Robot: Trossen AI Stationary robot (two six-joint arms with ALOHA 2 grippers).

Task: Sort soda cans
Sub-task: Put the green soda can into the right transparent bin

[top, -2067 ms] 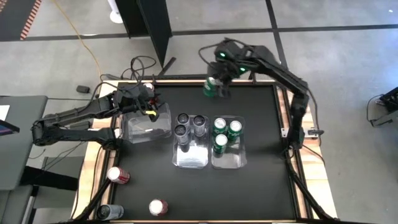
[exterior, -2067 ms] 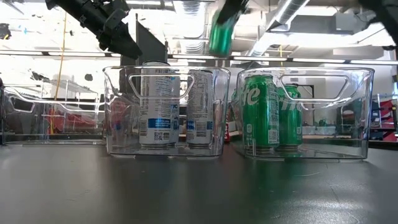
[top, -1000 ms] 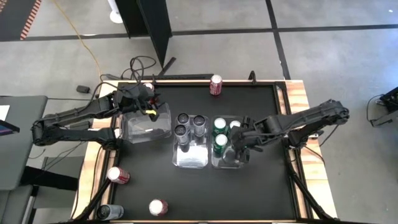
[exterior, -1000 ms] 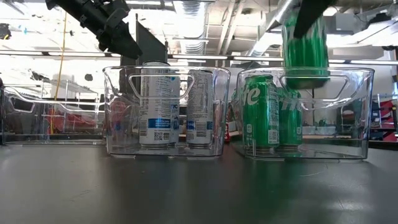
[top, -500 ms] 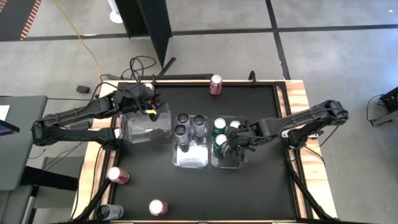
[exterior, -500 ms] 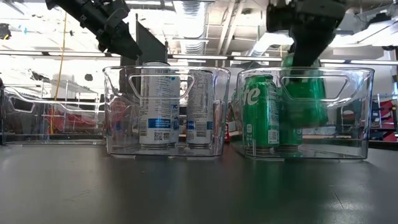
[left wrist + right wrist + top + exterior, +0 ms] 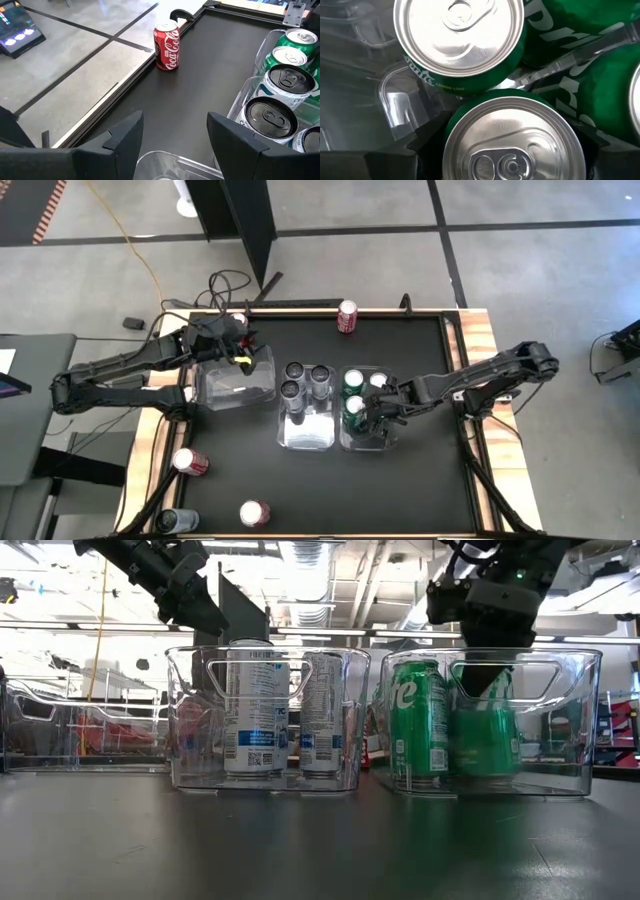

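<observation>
The robot's right gripper is ready to open, because the held can's lid (image 7: 514,142) is level with its standing neighbor's lid (image 7: 460,31) inside the bin, so the can would stay upright.
My right gripper (image 7: 373,416) reaches down into the right clear bin (image 7: 575,720) and is shut on a green soda can (image 7: 483,740). Three other green cans (image 7: 353,381) stand on their bases in that bin. The middle bin (image 7: 305,438) holds three silver cans (image 7: 305,380). My left gripper (image 7: 175,142) hangs open and empty over the far rim of the left clear bin (image 7: 235,385). One red can (image 7: 347,316) stands at the table's far edge. Two red cans (image 7: 190,462) and a dark can (image 7: 176,522) stand at the near left. My right gripper pinches the green can's side wall just under its top rim (image 7: 447,147), one finger on each side. The fingers (image 7: 488,675) come from above, slanting down. The can is upright and low inside the bin; whether its base rests on the bin floor I cannot tell.
The three clear bins stand side by side mid-table. Bare black tabletop (image 7: 420,480) lies to the near right. The table's wooden edge (image 7: 480,340) runs along the right side.
My right gripper has gone down with the green can, from near the table's far edge to inside the right bin beside the other green cans, shifting well toward the table's near side. The can has stayed upright.
</observation>
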